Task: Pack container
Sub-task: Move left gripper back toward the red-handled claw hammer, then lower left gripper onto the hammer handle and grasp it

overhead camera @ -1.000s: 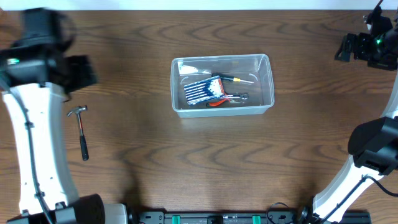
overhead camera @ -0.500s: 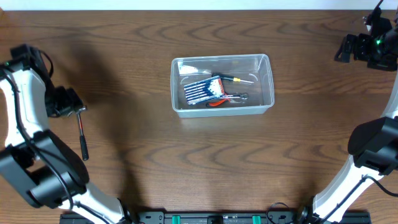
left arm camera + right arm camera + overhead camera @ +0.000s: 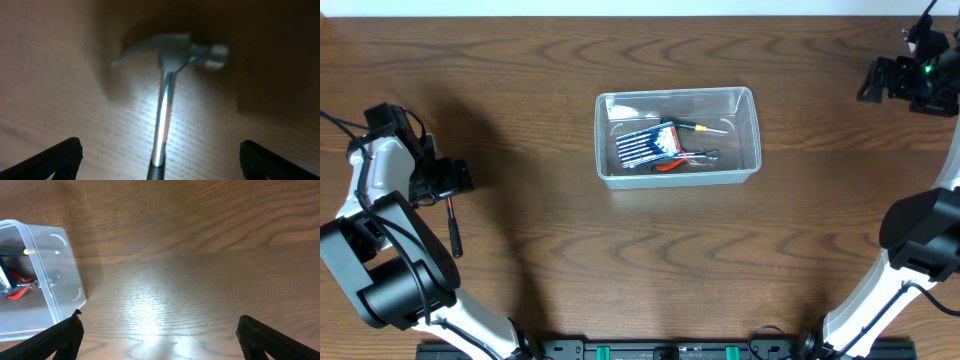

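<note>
The steel shaft (image 3: pixel 449 205) (image 3: pixel 162 125) lies a little below the fingers. My left gripper should lower about 3 cm and move about 2 cm outward first, and only then close on the shaft.
The clear plastic container (image 3: pixel 752 110) stands mid-table; it shows too at the left edge of the right wrist view (image 3: pixel 55 280). In it lie a blue striped drill-bit case (image 3: pixel 642 146), a screwdriver (image 3: pixel 705 127) and red-handled pliers (image 3: pixel 682 161). A hammer lies on the table at the left, its black handle (image 3: pixel 453 228) pointing toward the front. My left gripper (image 3: pixel 446 178) hangs open over the hammer's head (image 3: pixel 172 50), fingers a little above the steel shaft (image 3: pixel 162 125), not touching it. My right gripper (image 3: pixel 882 78) is open at the far right back, over bare wood.
The dark wooden table (image 3: pixel 620 270) stretches around the container. My left arm's base and links (image 3: pixel 380 270) fill the front left corner. My right arm (image 3: pixel 920 240) runs along the right edge.
My left arm has dropped from high above the table and turned, bringing its gripper low over the hammer's head. The hammer, container and right arm have not moved.
</note>
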{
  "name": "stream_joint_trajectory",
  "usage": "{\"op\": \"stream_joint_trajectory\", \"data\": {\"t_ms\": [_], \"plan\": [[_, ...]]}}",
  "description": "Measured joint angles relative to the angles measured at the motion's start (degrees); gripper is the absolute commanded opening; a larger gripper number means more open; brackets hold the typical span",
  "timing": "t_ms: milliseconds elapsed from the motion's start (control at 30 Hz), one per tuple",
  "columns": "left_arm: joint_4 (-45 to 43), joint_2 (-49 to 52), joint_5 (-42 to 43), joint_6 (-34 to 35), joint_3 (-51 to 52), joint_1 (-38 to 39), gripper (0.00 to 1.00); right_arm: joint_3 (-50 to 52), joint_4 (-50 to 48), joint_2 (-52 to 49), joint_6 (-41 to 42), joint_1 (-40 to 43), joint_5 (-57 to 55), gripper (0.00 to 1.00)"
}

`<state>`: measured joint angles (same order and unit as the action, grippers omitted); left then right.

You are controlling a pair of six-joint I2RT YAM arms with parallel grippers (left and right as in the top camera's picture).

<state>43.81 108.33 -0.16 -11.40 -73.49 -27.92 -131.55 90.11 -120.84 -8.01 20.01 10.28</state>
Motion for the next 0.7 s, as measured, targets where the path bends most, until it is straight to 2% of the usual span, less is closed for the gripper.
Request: {"op": "stream_joint_trajectory", "data": {"t_ms": [200, 700], "plan": [[-1.77, 0.02, 2.84, -2.54, 0.00, 0.00, 0.99, 0.00, 1.25, 0.00, 0.00, 0.00, -1.64, 0.99], [-2.27, 5.16, 3.48, -2.58, 0.00, 0.00, 0.98, 0.00, 2.75, 0.00, 0.00, 0.00, -2.38, 0.99]]}}
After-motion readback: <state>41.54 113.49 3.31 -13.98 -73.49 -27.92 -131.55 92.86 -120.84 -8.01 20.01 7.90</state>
